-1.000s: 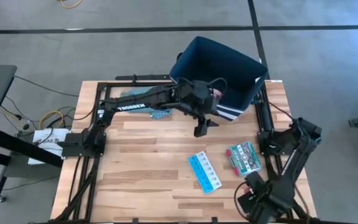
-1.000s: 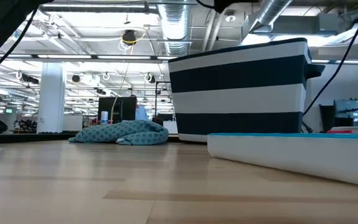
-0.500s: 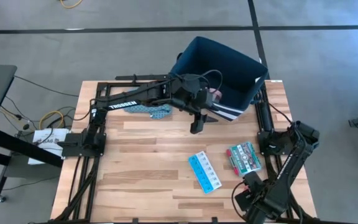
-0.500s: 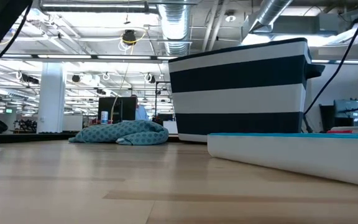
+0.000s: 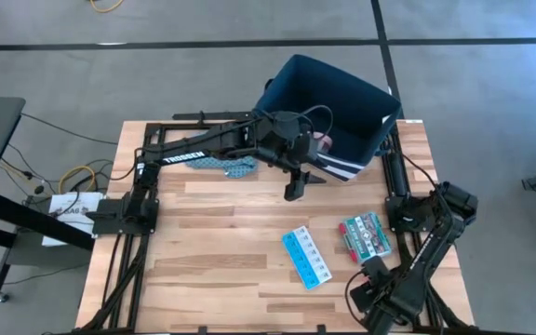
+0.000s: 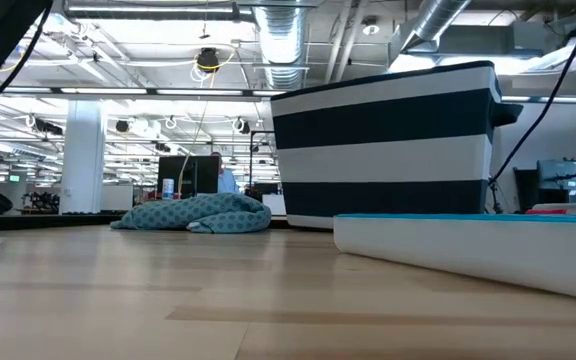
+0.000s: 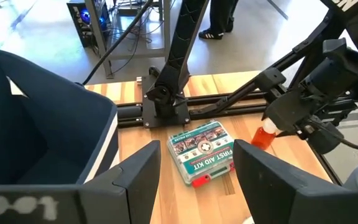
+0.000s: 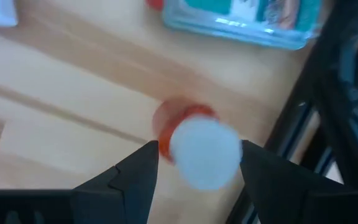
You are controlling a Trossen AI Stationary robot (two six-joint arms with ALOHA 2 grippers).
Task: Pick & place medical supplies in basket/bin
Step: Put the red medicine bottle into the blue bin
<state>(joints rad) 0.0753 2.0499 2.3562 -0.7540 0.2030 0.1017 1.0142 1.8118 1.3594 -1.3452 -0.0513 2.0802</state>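
The white cap (image 8: 205,152) of the red bottle stands between my fingers in the right wrist view, so it is time for my right gripper to close.
My left gripper (image 5: 293,194) hangs open above the table middle, just near of the dark navy bin (image 5: 328,112). In its wrist view the green-red packet (image 7: 202,149) lies on the wood beyond the fingers. My right gripper (image 5: 368,276) is open at the near right and points down over the red-white bottle (image 8: 197,142), a finger on either side of it; touch cannot be told. The bottle (image 7: 263,137) stands below that gripper. The light-blue pill organiser (image 5: 305,258) lies flat left of the packet (image 5: 363,234). Something pink (image 5: 322,140) sits inside the bin.
The teal patterned cloth (image 5: 226,166) lies bunched at the far side, left of the bin. In the low view the bin's striped wall (image 6: 383,140) rises behind the organiser (image 6: 468,245). Black frame rails (image 5: 394,177) run along the table's right and far edges.
My left gripper has shifted a little toward the table's left, staying open beside the bin. My right gripper has crept slightly toward the table's left near the near edge. The supplies on the table have kept their places.
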